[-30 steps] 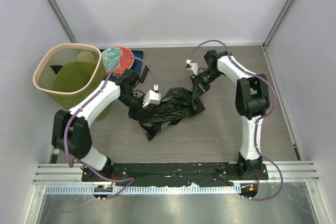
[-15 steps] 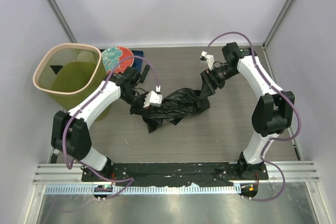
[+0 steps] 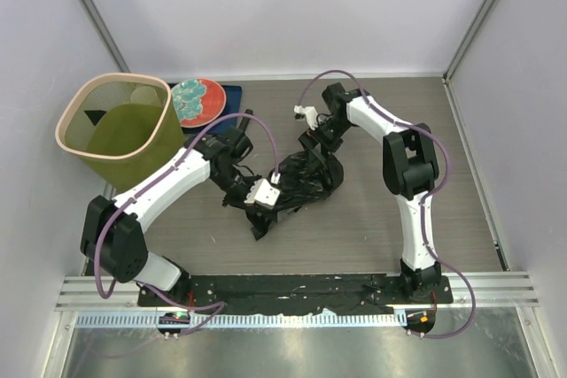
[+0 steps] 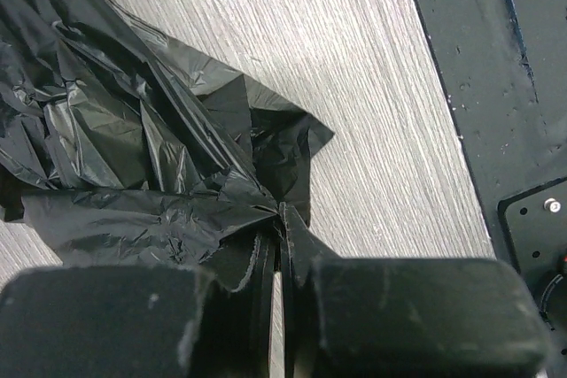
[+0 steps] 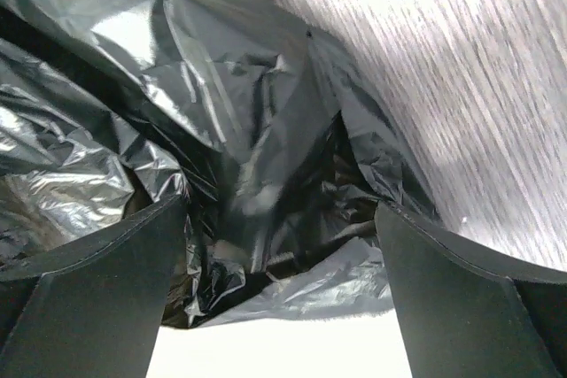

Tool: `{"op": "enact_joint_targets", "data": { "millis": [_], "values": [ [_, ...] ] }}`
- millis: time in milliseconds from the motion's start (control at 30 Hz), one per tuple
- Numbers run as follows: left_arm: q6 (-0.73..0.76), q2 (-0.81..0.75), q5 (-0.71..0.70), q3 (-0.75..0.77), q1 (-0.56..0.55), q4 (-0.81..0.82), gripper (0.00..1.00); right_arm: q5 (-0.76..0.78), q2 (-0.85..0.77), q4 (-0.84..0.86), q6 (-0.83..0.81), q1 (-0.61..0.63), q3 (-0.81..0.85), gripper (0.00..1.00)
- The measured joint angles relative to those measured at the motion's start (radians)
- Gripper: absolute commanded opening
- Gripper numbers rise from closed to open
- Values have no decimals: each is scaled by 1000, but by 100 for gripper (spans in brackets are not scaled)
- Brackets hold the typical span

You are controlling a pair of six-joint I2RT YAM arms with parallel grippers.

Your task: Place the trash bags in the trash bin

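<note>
The right gripper grabs the heap by the fold of glossy film on its far side next, which leaves the heap's middle free to lift.
The trash bags (image 3: 306, 181) lie as one crumpled heap of glossy black film in the middle of the table. My left gripper (image 3: 259, 204) is at the heap's near left edge. In the left wrist view it (image 4: 279, 219) is shut, with a fold of the black film (image 4: 159, 157) pinched between its tips. My right gripper (image 3: 315, 153) hangs over the heap's far side. Its fingers (image 5: 97, 263) stand wide open astride the film (image 5: 257, 112), gripping nothing. The olive trash bin (image 3: 64, 126) stands upright at the far left, away from both grippers.
A round red-and-teal plate (image 3: 197, 99) rests on a dark blue mat (image 3: 234, 92) right of the bin, behind my left arm. Walls close the table at the back and sides. A black base strip (image 4: 523, 86) runs along the near edge.
My right gripper has opened and let go of the bag, then swung back left over the heap. My left arm has moved right and nearer, and the film has bunched together.
</note>
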Motion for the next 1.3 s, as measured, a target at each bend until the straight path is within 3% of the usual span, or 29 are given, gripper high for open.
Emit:
{"op": "enact_joint_targets", "data": {
  "millis": [133,233,267,367,500,767,900,1000,1167,1300],
  "values": [
    [4,1,-11,-2,0,4,8,-27,70,-12,-40,0,37,79],
    [-11,1,-21,-8,0,23,8,-49,98,-31,-83,-3,77,32],
    [-32,1,-25,-12,0,39,8,-56,103,-35,-95,-4,75,1],
    [-128,8,-35,-16,4,94,11,-79,103,-67,-111,-8,47,1],
    [-325,41,-35,-7,52,180,24,-112,64,-86,-87,-41,9,1],
    [-832,78,47,57,297,462,64,-166,-331,30,84,-303,-117,1],
    [-1126,13,59,-95,314,760,82,-183,-537,130,184,-301,-266,1],
    [-1326,9,52,-216,310,949,91,-184,-578,161,230,-267,-351,1],
    [-1600,174,-4,-247,292,1188,91,-139,-579,187,276,-267,-478,1],
    [-1709,354,-75,-169,244,1256,91,-91,-600,205,288,-275,-537,1]
  ]
}}
